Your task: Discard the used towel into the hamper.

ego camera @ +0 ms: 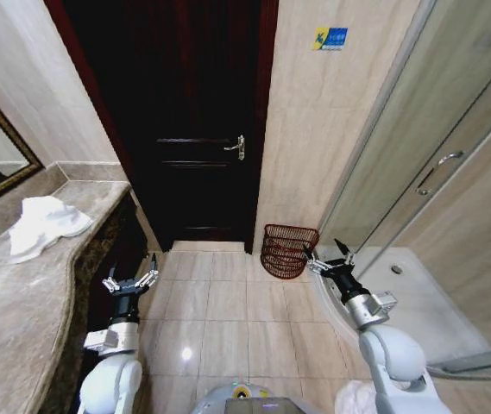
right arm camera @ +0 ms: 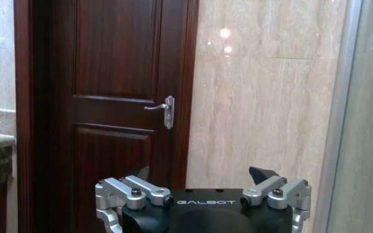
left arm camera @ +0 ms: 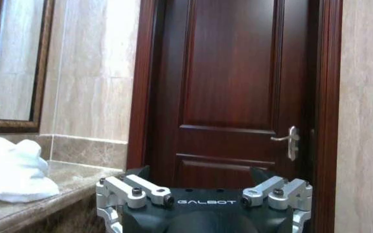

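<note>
The white towel's lower edge is spread flat on the counter, so my left gripper should next grab its raised, bunched folds to discard it.
A crumpled white towel [ego camera: 45, 224] lies on the marble counter [ego camera: 21, 302] at the left, below the mirror. It also appears in the left wrist view as a white towel heap [left arm camera: 11, 170] on the counter edge. The reddish-brown openwork hamper [ego camera: 288, 251] stands on the floor against the wall, right of the dark door. My left gripper [ego camera: 130, 282] is held beside the counter front, open and empty, about level with the towel and right of it. My right gripper [ego camera: 330, 259] hangs open and empty just right of the hamper.
A dark wooden door [ego camera: 189, 129] with a metal handle [ego camera: 236, 147] is shut straight ahead. A glass shower enclosure [ego camera: 435, 198] and its raised white base [ego camera: 400, 285] close off the right. Tiled floor [ego camera: 219, 310] lies between counter and shower.
</note>
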